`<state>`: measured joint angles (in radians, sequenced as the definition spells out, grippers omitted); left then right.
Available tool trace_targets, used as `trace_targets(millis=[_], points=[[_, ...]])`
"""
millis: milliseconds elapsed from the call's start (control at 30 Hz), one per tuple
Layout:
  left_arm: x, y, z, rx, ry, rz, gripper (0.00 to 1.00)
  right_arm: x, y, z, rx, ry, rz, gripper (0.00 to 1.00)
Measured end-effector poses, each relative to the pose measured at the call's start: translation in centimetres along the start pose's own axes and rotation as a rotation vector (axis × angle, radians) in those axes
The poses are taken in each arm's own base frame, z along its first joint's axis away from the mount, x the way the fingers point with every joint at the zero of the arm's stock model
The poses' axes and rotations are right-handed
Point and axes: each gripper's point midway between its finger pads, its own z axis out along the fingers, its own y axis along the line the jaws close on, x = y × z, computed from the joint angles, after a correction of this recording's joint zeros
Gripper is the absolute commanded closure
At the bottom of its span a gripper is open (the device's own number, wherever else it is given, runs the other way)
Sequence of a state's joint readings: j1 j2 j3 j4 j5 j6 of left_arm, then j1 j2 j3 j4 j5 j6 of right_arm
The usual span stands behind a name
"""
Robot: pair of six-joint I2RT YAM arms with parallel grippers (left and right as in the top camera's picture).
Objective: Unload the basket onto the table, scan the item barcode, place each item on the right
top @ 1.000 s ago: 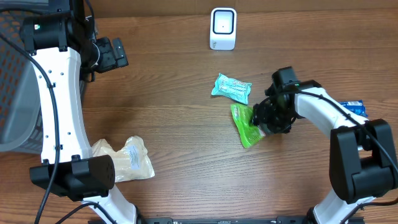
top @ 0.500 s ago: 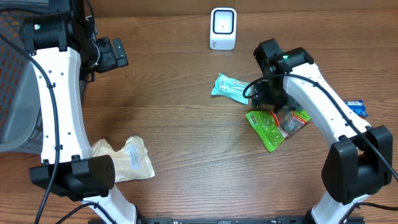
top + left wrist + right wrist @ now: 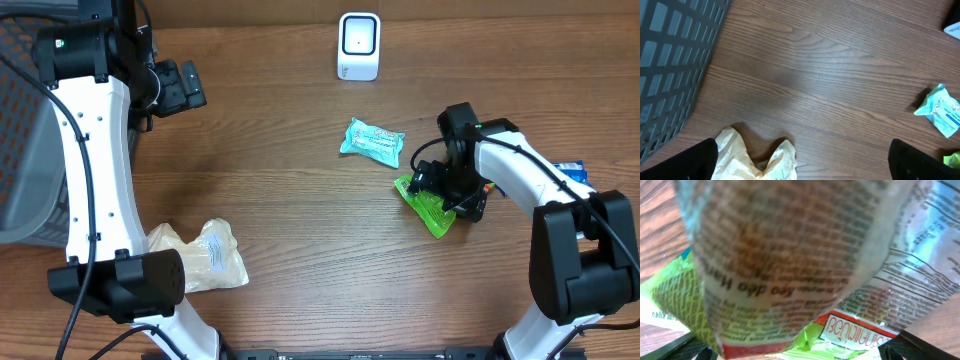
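Note:
The barcode needs to be scanned, so my right gripper will next grab the green snack packet's printed middle [image 3: 447, 199] [image 3: 796, 316]. The green ends will stay uncovered.
A green snack packet [image 3: 428, 208] lies on the table at centre right, and my right gripper [image 3: 452, 190] sits right over it. In the right wrist view the packet [image 3: 805, 265] fills the frame, printed side toward the camera. My right gripper [image 3: 795, 352] is open, with a fingertip [image 3: 900, 349] showing only at each bottom corner. No barcode is readable. The white scanner [image 3: 359, 45] stands at the back centre. My left gripper [image 3: 180, 88] hangs high at the back left. In its own view, the left gripper [image 3: 802, 161] is open with nothing between its fingers.
A teal packet [image 3: 372, 140] lies left of the right gripper, also in the left wrist view [image 3: 940, 110]. A beige bag [image 3: 205, 255] rests at the front left. A blue item [image 3: 570, 172] pokes out behind the right arm. A grey basket [image 3: 20, 150] lines the left edge.
The right arm lifted off the green packet, then came down again. The packet now lies further right than a second ago. The right jaws spread wider. The left arm stayed still.

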<state>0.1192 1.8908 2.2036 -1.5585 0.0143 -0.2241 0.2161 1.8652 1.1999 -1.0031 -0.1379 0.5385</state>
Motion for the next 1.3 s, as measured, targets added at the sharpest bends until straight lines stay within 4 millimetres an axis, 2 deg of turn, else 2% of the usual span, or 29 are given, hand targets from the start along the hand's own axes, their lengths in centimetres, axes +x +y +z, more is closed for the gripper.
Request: trace_targets(millis=[67, 200, 267, 333, 467, 500, 567, 633, 667, 700, 767, 833, 900, 967, 1200, 1233, 1267, 1300], points=[[0.0, 0.0, 0.0, 0.000, 0.000, 0.000, 0.00, -0.4, 0.1, 0.0, 0.003, -0.020, -0.107, 0.01], [0.0, 0.0, 0.0, 0.000, 0.000, 0.000, 0.00, -1.2, 1.5, 0.2, 0.029, -0.093, -0.433, 0.02], [0.0, 0.0, 0.0, 0.000, 0.000, -0.001, 0.00, -1.4, 2.1, 0.3, 0.111, -0.145, -0.584, 0.10], [0.0, 0.0, 0.0, 0.000, 0.000, -0.001, 0.00, -1.4, 2.0, 0.2, 0.178, -0.170, -0.657, 0.17], [0.0, 0.0, 0.0, 0.000, 0.000, 0.000, 0.00, -1.0, 1.0, -0.7, 0.206, -0.140, -0.623, 0.11], [0.0, 0.0, 0.0, 0.000, 0.000, 0.000, 0.00, -1.2, 1.4, -1.5, 0.168, -0.150, -0.603, 0.07], [0.0, 0.0, 0.0, 0.000, 0.000, 0.000, 0.00, -2.2, 2.9, -5.9, 0.005, -0.254, -0.525, 0.03], [0.0, 0.0, 0.0, 0.000, 0.000, 0.000, 0.00, -2.8, 2.9, -8.5, -0.079, -0.305, -0.417, 0.01], [0.0, 0.0, 0.0, 0.000, 0.000, -0.001, 0.00, -3.4, 2.4, -9.8, -0.130, -0.326, -0.304, 0.00], [0.0, 0.0, 0.0, 0.000, 0.000, 0.000, 0.00, -4.2, 1.7, -9.7, -0.178, -0.334, -0.174, 0.00], [0.0, 0.0, 0.0, 0.000, 0.000, 0.000, 0.00, -5.0, 1.4, -7.1, -0.246, -0.337, -0.064, 0.00], [0.0, 0.0, 0.0, 0.000, 0.000, 0.000, 0.00, -4.0, 1.2, -3.2, -0.298, -0.294, -0.018, 0.00], [0.0, 0.0, 0.0, 0.001, -0.001, 0.000, 0.00, -3.6, 1.5, -1.1, -0.350, -0.301, -0.009, 0.00], [0.0, 0.0, 0.0, 0.001, -0.001, 0.000, 0.00, -3.5, 1.7, -0.5, -0.380, -0.313, -0.008, 0.00], [0.0, 0.0, 0.0, 0.000, -0.001, 0.000, 0.00, -5.0, 3.5, -0.8, -0.486, -0.428, -0.059, 0.00], [0.0, 0.0, 0.0, 0.000, -0.001, 0.000, 0.00, -5.1, 4.1, -0.7, -0.494, -0.439, -0.080, 0.03], [0.0, 0.0, 0.0, 0.000, 0.000, 0.000, 0.00, -5.2, 4.4, -0.6, -0.498, -0.443, -0.090, 0.10], [0.0, 0.0, 0.0, 0.001, -0.001, 0.000, 0.00, -5.3, 4.7, -0.4, -0.501, -0.446, -0.101, 0.23]])
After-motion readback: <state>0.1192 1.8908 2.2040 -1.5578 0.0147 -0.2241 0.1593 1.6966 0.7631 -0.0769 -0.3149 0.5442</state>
